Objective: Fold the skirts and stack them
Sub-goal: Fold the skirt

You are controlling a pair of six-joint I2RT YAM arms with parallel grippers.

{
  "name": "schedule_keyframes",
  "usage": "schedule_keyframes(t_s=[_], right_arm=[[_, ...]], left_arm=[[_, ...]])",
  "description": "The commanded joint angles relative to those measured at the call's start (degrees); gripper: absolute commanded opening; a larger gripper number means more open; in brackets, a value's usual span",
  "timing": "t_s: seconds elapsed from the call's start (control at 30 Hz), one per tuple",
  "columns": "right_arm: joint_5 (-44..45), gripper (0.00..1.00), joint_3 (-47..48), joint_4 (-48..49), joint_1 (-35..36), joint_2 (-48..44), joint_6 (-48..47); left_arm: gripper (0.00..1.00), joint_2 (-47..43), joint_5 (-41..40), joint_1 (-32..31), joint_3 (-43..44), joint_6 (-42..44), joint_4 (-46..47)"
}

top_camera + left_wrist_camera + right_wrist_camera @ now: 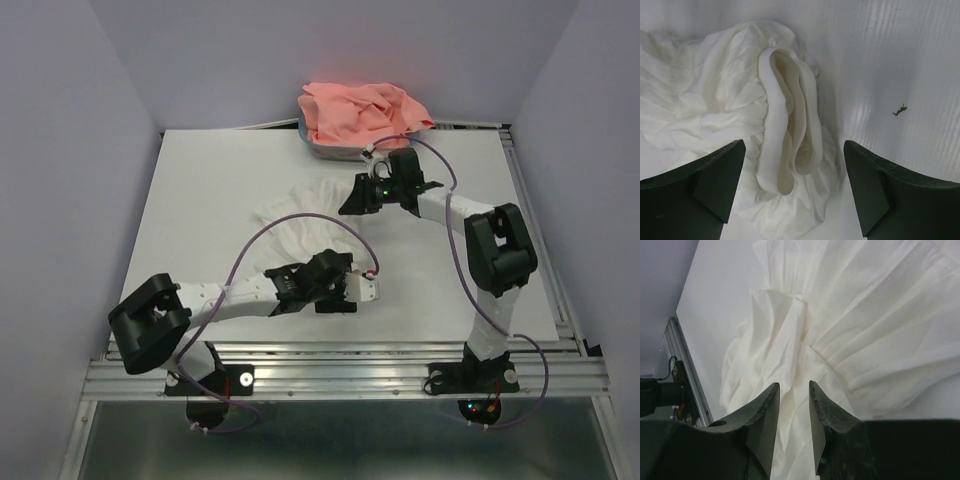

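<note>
Next, my left gripper grabs the white pleated skirt point(300, 228) by the near end of its looped waistband to spread it for folding.
The white pleated skirt point(300, 228) lies bunched on the table, between the two arms. In the left wrist view its thick waistband point(790, 125) stands up in a loop. My left gripper point(340, 290) point(794, 145) is wide open, one jaw on each side of that waistband, holding nothing. My right gripper point(352, 203) point(793, 385) is at the skirt's far edge, its jaws open to a narrow gap over the white skirt point(850, 325), holding nothing. The salmon-pink skirt point(360, 112) lies heaped at the back.
The pink skirt sits in a teal tub point(325, 151) at the table's back edge. The white table point(200, 200) has metal rails at the front point(350, 370) and right side. A small dark speck point(899, 110) lies on the table to the right of the waistband.
</note>
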Motion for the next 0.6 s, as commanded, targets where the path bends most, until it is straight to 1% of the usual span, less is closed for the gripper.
schedule_keyframes(t_s=[0.0, 0.1, 0.2, 0.23, 0.3, 0.4, 0.43, 0.5, 0.53, 0.57], right_arm=[[-0.47, 0.35, 2.83, 8.03, 0.68, 3.72, 4.15], [-0.47, 0.35, 2.83, 8.48, 2.35, 6.54, 3.02], [-0.38, 0.35, 1.78, 8.49, 3.94, 8.13, 1.70], [-0.21, 0.35, 1.52, 8.22, 3.94, 8.65, 1.26], [0.14, 0.35, 0.20, 7.43, 5.08, 9.54, -0.23], [0.85, 0.34, -2.78, 6.99, 5.61, 9.36, -1.90], [0.85, 0.34, -3.49, 6.82, 5.61, 9.01, -2.52], [1.29, 0.34, -4.81, 5.85, 6.23, 8.13, -3.66], [1.37, 0.34, -5.86, 5.59, 6.23, 7.87, -4.01], [1.64, 0.34, -6.83, 4.97, 6.75, 7.26, -4.71]], left_arm=[[0.92, 5.16, -1.59, -0.77, 0.70, -1.99, 4.38], [0.92, 7.63, -3.51, -0.77, 0.97, -2.34, 4.99], [0.87, 10.53, -7.82, -0.68, 1.67, -3.48, 6.22], [0.82, 11.76, -9.22, -0.68, 1.76, -3.75, 6.57], [0.78, 12.56, -12.47, -0.59, 2.20, -4.28, 7.19], [0.71, 12.21, -13.89, -0.68, 1.94, -3.93, 7.63], [0.66, 11.95, -14.16, -0.68, 1.94, -3.75, 7.54], [0.60, 12.12, -15.21, -0.68, 1.76, -3.66, 7.28], [0.53, 12.30, -15.39, -0.68, 1.93, -3.40, 6.84], [0.49, 12.30, -15.56, -0.68, 1.94, -3.31, 6.32]])
